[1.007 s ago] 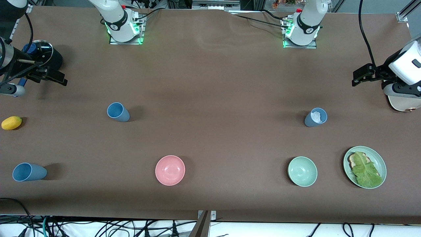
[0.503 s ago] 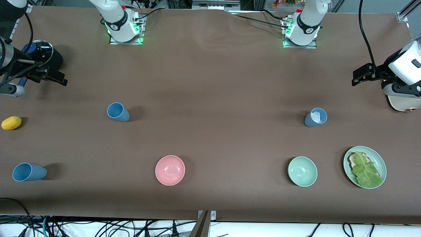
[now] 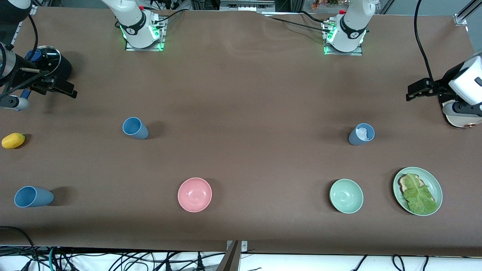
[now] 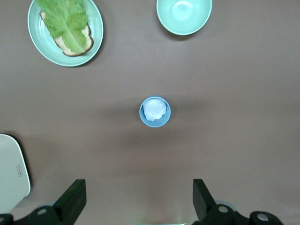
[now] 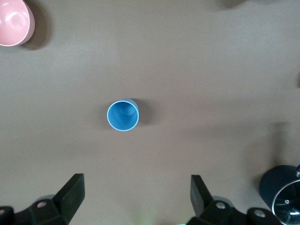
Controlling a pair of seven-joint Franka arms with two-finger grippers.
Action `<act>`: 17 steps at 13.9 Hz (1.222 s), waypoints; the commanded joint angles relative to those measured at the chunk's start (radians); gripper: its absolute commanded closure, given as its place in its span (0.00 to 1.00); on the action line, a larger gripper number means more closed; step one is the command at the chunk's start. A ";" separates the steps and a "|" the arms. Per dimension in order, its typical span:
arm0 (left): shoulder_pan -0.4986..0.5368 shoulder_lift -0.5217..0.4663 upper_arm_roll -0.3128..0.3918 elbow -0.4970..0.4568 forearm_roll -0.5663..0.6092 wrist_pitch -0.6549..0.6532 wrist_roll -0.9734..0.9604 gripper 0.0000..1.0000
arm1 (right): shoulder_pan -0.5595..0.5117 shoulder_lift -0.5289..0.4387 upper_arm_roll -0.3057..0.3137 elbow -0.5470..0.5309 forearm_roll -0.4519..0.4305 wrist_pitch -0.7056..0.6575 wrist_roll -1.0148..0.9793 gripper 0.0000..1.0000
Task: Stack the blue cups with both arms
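Observation:
The robot's left hand will next grab the blue cup holding the white lump [image 3: 362,133] by its rim [image 3: 371,128], so that the cups can be stacked.
Three blue cups stand on the brown table. One [image 3: 134,128] is toward the right arm's end and also shows in the right wrist view [image 5: 123,115]. A second [image 3: 33,197] is nearer the front camera, close to that end's edge. The third [image 3: 361,134], toward the left arm's end, holds a white lump and also shows in the left wrist view [image 4: 155,111]. My right gripper [image 3: 69,90] [image 5: 138,199] is open and empty, up in the air beside a black pot. My left gripper [image 3: 412,92] [image 4: 139,201] is open and empty, up in the air beside a white toaster.
A pink bowl [image 3: 194,194] and a pale green bowl [image 3: 346,195] sit near the front edge. A green plate [image 3: 437,188] holds toast and lettuce. A yellow fruit [image 3: 13,140] and a black lidded pot [image 3: 51,62] are at the right arm's end. A white toaster [image 3: 461,120] is at the left arm's end.
My left gripper has shifted a little toward the left arm's end of the table. The right arm and the cups have not moved.

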 commanded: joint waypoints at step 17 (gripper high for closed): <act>0.039 0.133 -0.009 -0.413 0.065 0.465 0.146 0.01 | -0.009 0.001 0.000 0.005 0.016 -0.022 -0.012 0.00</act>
